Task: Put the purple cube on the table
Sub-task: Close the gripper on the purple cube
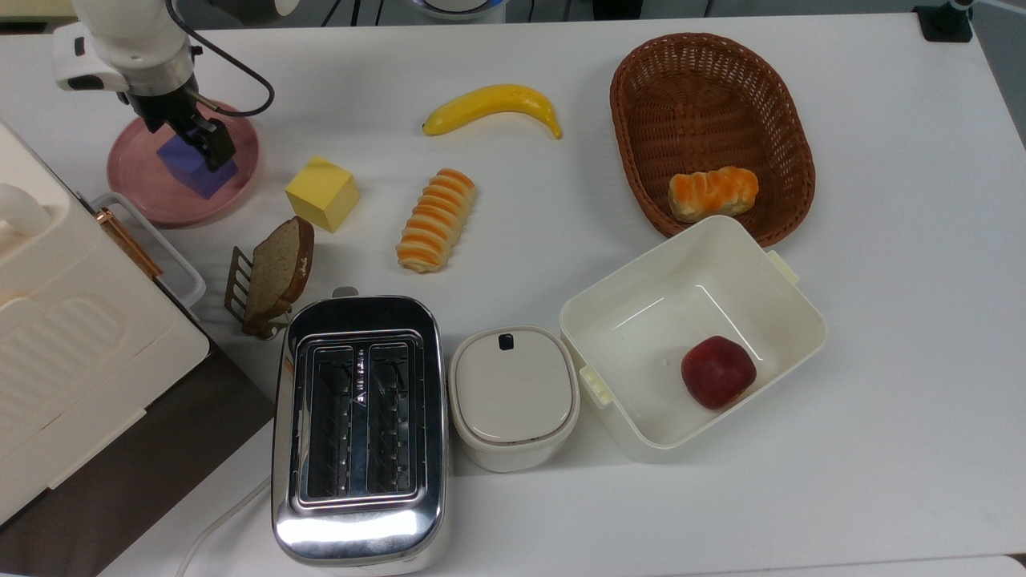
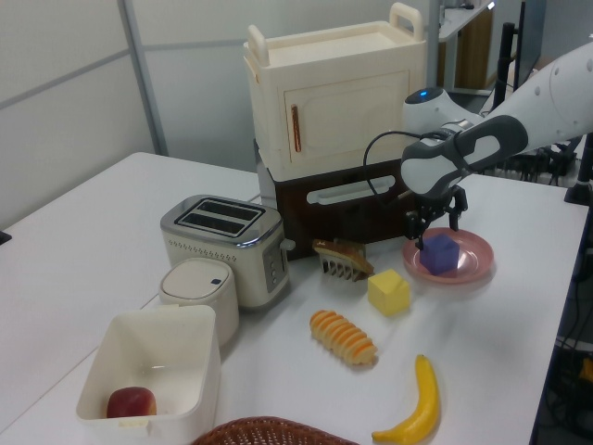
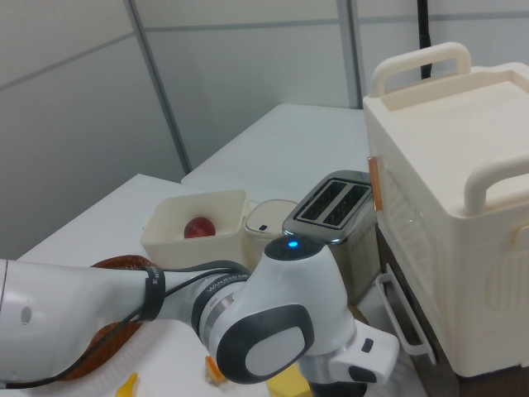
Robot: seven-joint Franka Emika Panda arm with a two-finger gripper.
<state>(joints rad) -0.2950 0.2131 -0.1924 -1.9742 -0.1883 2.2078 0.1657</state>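
Observation:
The gripper should next put the cube on the tabletop, so it should grab the purple cube (image 1: pixel 183 163) by its sides.
The purple cube (image 1: pixel 183 163) (image 2: pixel 439 253) rests on the round pink plate (image 1: pixel 152 200) (image 2: pixel 473 264) at the top view's far left, on the white table (image 1: pixel 882 320) (image 2: pixel 83 232). My gripper (image 1: pixel 186 138) (image 2: pixel 437 230) hangs right over the cube, pointing down. It is open, with one dark finger (image 1: pixel 215 148) on each side of the cube's upper part. The finger nearer the top view's right covers part of the cube's top face. The arm's wrist blocks the lower middle of the right view.
A yellow cube (image 1: pixel 322 192) sits just off the plate, then a striped roll (image 1: pixel 437 219) and a banana (image 1: pixel 490 106). A bread slice on a rack (image 1: pixel 276 272), a toaster (image 1: pixel 359 425) and a cream cabinet (image 1: pixel 64 344) stand nearby. A wicker basket (image 1: pixel 709 80) and white box (image 1: pixel 801 304) lie further right.

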